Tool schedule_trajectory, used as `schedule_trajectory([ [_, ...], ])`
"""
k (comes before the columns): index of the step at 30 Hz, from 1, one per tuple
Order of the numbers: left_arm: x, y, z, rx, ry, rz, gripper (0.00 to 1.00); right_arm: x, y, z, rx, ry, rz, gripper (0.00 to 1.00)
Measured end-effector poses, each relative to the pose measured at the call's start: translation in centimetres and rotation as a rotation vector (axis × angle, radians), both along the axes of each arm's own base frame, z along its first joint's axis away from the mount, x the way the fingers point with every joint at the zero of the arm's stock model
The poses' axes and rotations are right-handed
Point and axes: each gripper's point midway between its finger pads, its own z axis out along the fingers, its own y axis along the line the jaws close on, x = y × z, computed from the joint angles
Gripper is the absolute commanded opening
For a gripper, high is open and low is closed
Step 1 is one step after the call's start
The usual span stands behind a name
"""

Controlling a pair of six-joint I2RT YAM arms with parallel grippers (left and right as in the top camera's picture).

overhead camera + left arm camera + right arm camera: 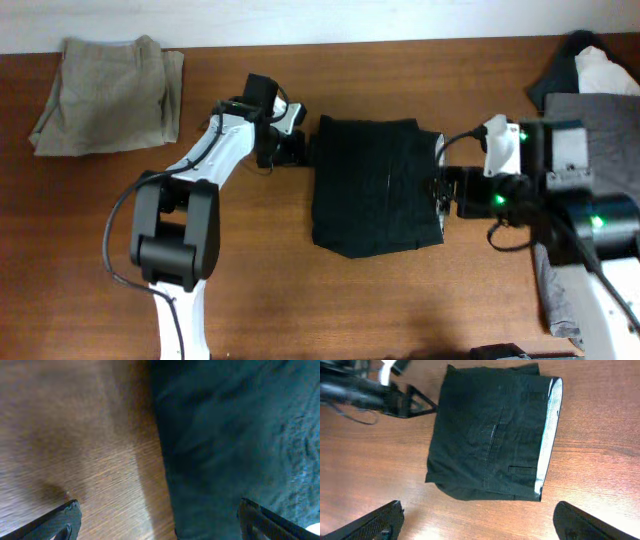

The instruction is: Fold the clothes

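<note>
I will grab the black garment (375,185) next with my left gripper, by its edge that faces the khaki garment.
The black shorts-like garment (375,185) lies folded into a rough square at the table's middle, its pocket stitching and pale inner waistband showing in the right wrist view (490,435). My left gripper (292,148) is open at the garment's left edge, straddling cloth (230,440) and bare wood. My right gripper (447,190) is open just off the garment's right edge, above bare wood (480,522). A folded khaki garment (108,93) lies at the far left. A grey garment (600,110) and a white one (603,72) lie at the far right.
The wooden table (300,290) runs to a pale wall at the back. The right arm reaches in from the front right, over the grey cloth pile. The left arm (185,215) reaches in from the front.
</note>
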Motion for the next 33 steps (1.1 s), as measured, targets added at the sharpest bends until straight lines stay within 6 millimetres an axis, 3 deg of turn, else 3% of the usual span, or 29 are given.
schedule_trajectory([
  [6,-0.7,-1.5,-0.6,-0.030,0.045,0.007,0.99,-0.7,-0.1,-0.2,-0.002,0.022,0.001,0.99],
  [9,-1.9,-5.2,-0.7,-0.060,0.046,-0.060,0.96,-0.7,-0.1,-0.5,-0.003,0.037,0.001,1.00],
  [11,-2.3,-6.3,-0.7,-0.070,0.048,-0.080,0.76,-0.7,-0.1,-0.6,-0.004,0.039,0.000,1.00],
  [12,-2.3,-6.5,-0.8,-0.070,0.049,-0.079,0.58,-0.7,-0.1,-0.6,-0.004,0.039,0.000,1.00],
  [13,-2.4,-6.6,-1.1,-0.077,0.056,-0.080,0.26,-0.7,-0.1,-0.6,-0.004,0.039,0.000,1.00],
  [14,-2.3,-6.5,-1.5,-0.069,0.055,-0.076,0.09,-0.7,-0.1,-0.6,-0.004,0.040,0.000,1.00],
  [16,-2.2,-6.4,-2.1,-0.067,0.064,-0.071,0.01,-0.9,-0.1,-0.7,-0.005,0.049,0.000,1.00],
  [20,-2.3,-5.9,-2.7,-0.060,0.083,-0.064,0.01,-0.9,-0.1,-0.7,-0.008,0.052,-0.002,1.00],
  [22,-2.0,-3.9,-2.4,0.007,0.107,-0.058,0.01,-1.0,-0.3,-0.9,-0.015,0.058,-0.006,1.00],
  [25,1.3,1.2,0.0,0.145,0.039,-0.044,0.01,-1.0,-0.4,-0.9,-0.021,0.058,-0.010,1.00],
  [29,6.7,9.9,4.7,0.340,-0.130,0.025,0.01,-1.0,-0.4,-0.9,-0.021,0.057,-0.010,1.00],
  [33,9.5,18.4,7.4,0.440,-0.219,0.119,0.01,-1.0,-0.4,-0.9,-0.021,0.057,-0.010,1.00],
])
